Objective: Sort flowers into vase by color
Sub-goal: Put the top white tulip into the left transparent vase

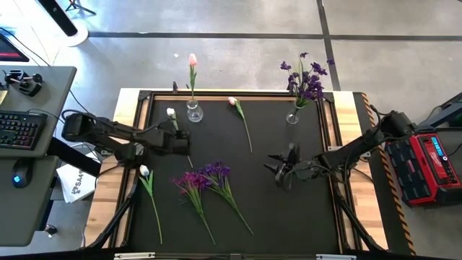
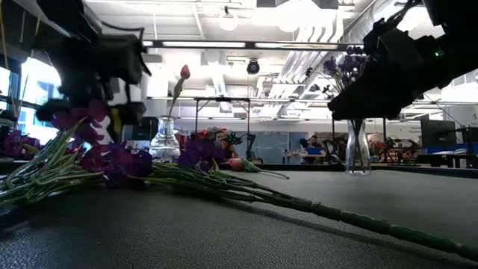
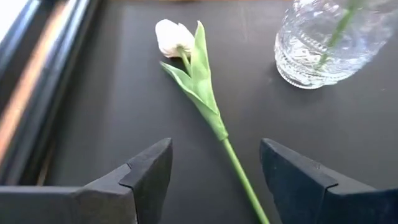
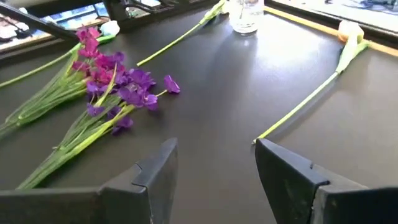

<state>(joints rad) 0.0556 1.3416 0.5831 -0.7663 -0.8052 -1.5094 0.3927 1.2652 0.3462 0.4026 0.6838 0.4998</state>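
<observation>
My left gripper grabs the white tulip by its stem where the leaves end [image 3: 228, 143] next, to add it to the pink tulip's vase [image 3: 316, 50].
My left gripper [image 3: 214, 171] [image 1: 182, 141] is open and low over the table. Its fingers stand either side of the green stem [image 3: 239, 177] of a white tulip [image 3: 171, 37] [image 1: 171, 112] that lies flat, not touching it. A clear vase [image 1: 193, 110] [image 3: 329, 43] at the far edge holds one pink tulip [image 1: 192, 59]. A second vase [image 1: 292, 115] holds purple blooms [image 1: 307, 79]. A pink tulip [image 1: 232, 102], a second white tulip [image 1: 144, 171] and a purple bunch [image 1: 206, 177] [image 4: 112, 87] lie on the mat. My right gripper [image 4: 214, 155] [image 1: 281, 170] hovers open right of the bunch.
The black mat [image 1: 289, 209] is framed by a dark rail and wooden table edges [image 1: 123, 108]. A keyboard and mouse sit on a desk [image 1: 29, 130] to the left, and a red case [image 1: 426, 166] to the right. Bare mat lies near my right gripper.
</observation>
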